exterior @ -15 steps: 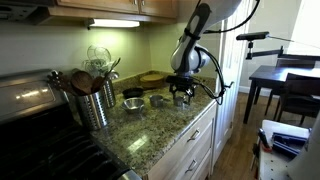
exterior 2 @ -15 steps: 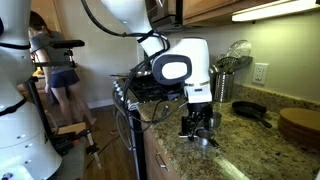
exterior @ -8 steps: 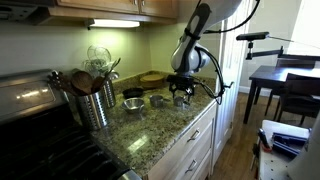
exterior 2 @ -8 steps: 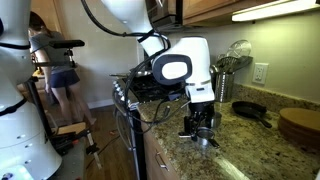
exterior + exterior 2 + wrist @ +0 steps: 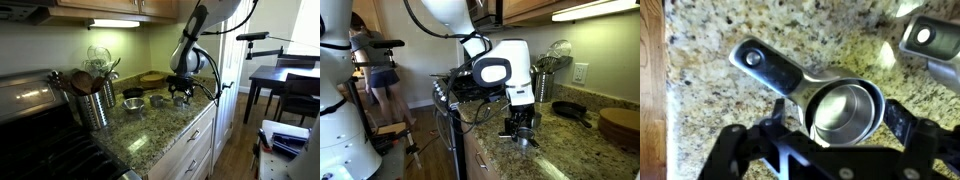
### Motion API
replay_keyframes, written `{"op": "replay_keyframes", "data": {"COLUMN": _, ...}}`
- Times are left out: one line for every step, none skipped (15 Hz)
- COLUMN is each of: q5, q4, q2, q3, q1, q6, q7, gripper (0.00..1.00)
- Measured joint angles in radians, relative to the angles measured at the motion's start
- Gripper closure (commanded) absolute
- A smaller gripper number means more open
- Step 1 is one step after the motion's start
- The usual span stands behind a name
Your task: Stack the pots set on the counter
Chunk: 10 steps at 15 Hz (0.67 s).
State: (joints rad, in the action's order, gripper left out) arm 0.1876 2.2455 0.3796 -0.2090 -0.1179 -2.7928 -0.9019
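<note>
The base of the nested pots has to stay free to stack into another pot. My gripper will next grab the nested pots by opposite outer sides.
In the wrist view a shiny silver pot (image 5: 840,112) with a short handle lies on the speckled granite counter (image 5: 710,100), with a smaller pot nested inside it. My gripper (image 5: 833,118) is open, one finger on each side of the nested pots, just above them. Another pot's handle (image 5: 931,42) shows at the top right. In an exterior view the gripper (image 5: 181,95) hangs low over the counter (image 5: 160,125), and two more silver pots (image 5: 133,104) (image 5: 156,100) stand to its left. It also shows in the other exterior view (image 5: 521,133).
A tall ribbed steel canister (image 5: 96,106) full of utensils stands at the counter's left. A black pan (image 5: 570,110) and a round wooden piece (image 5: 618,122) lie behind the gripper. A stove (image 5: 40,130) adjoins the counter. A dark table (image 5: 285,80) stands beyond.
</note>
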Motion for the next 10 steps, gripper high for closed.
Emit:
{"op": "replay_keyframes", "data": {"q5": 0.009, "q4": -0.002, "q2": 0.005, "q3": 0.002, "q1": 0.0, "q6": -0.005, "q7": 0.005, "gripper": 0.0}}
{"op": "replay_keyframes", "data": {"q5": 0.018, "q4": -0.005, "q2": 0.007, "q3": 0.004, "q1": 0.0, "q6": -0.009, "q7": 0.011, "gripper": 0.0}}
{"op": "replay_keyframes", "data": {"q5": 0.027, "q4": -0.008, "q2": 0.01, "q3": 0.005, "q1": 0.0, "q6": -0.011, "q7": 0.019, "gripper": 0.0}}
{"op": "replay_keyframes", "data": {"q5": 0.036, "q4": -0.012, "q2": 0.014, "q3": 0.006, "q1": 0.0, "q6": -0.014, "q7": 0.027, "gripper": 0.0}}
{"op": "replay_keyframes", "data": {"q5": 0.043, "q4": -0.017, "q2": 0.018, "q3": 0.007, "q1": 0.0, "q6": -0.015, "q7": 0.034, "gripper": 0.0}}
{"op": "replay_keyframes", "data": {"q5": 0.047, "q4": -0.022, "q2": 0.021, "q3": 0.007, "q1": 0.0, "q6": -0.016, "q7": 0.039, "gripper": 0.0}}
{"op": "replay_keyframes", "data": {"q5": 0.051, "q4": -0.026, "q2": 0.024, "q3": 0.007, "q1": 0.0, "q6": -0.016, "q7": 0.041, "gripper": 0.0}}
{"op": "replay_keyframes", "data": {"q5": 0.054, "q4": -0.029, "q2": 0.026, "q3": 0.007, "q1": 0.0, "q6": -0.016, "q7": 0.044, "gripper": 0.0}}
{"op": "replay_keyframes", "data": {"q5": 0.058, "q4": -0.03, "q2": 0.029, "q3": 0.007, "q1": 0.0, "q6": -0.016, "q7": 0.047, "gripper": 0.0}}
{"op": "replay_keyframes", "data": {"q5": 0.061, "q4": -0.032, "q2": 0.032, "q3": 0.007, "q1": 0.0, "q6": -0.016, "q7": 0.051, "gripper": 0.0}}
